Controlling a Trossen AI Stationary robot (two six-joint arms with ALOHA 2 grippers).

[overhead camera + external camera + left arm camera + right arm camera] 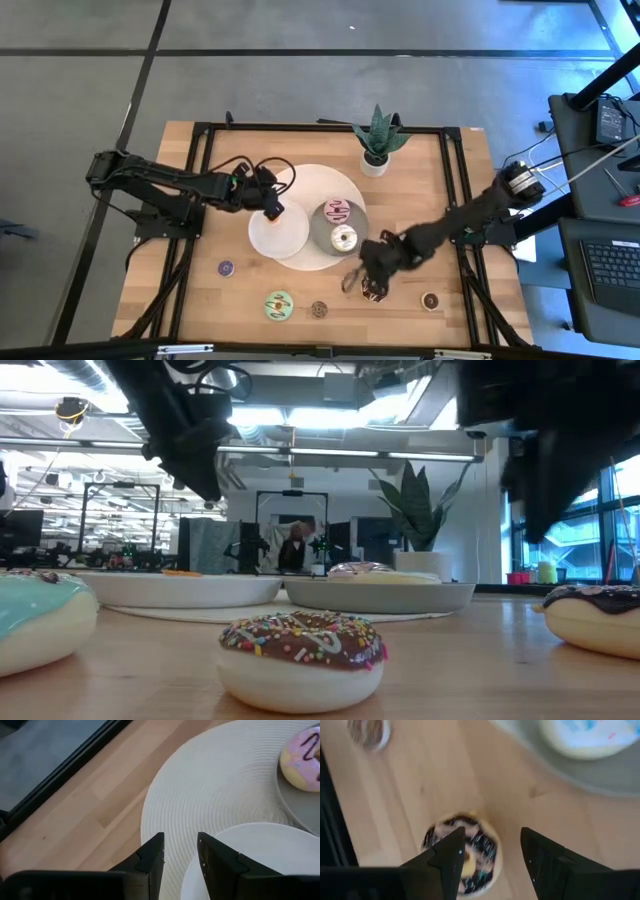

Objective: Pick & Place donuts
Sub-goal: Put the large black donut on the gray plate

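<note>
One finger is above the chocolate donut's top (pixel 373 289) and the other is over bare wood, so it isn't time to close yet. My right gripper should lower about 3 cm first and then close on the donut.
My right gripper (pixel 365 280) (pixel 492 837) is open and points down over a chocolate donut with sprinkles (pixel 465 855) (pixel 374 292) that lies flat on the wood. One finger stands over the donut and the other beside it. My left gripper (pixel 272 207) (pixel 180 842) is open by a narrow gap above the rim of the white plate (pixel 260 850) (pixel 280 235). A pink donut (pixel 340 211) (pixel 302 760) and a cream donut (pixel 344 237) lie on the grey plate (pixel 322 232). An orange sliver (pixel 180 571) shows above the white plate's rim.
Loose on the near part of the table lie a purple donut (pixel 225 268), a green one (pixel 278 305), a small chocolate one (pixel 319 309) and another chocolate one (pixel 430 300). Both plates sit on a round white mat (pixel 220 785). A potted plant (pixel 378 140) stands at the far edge.
</note>
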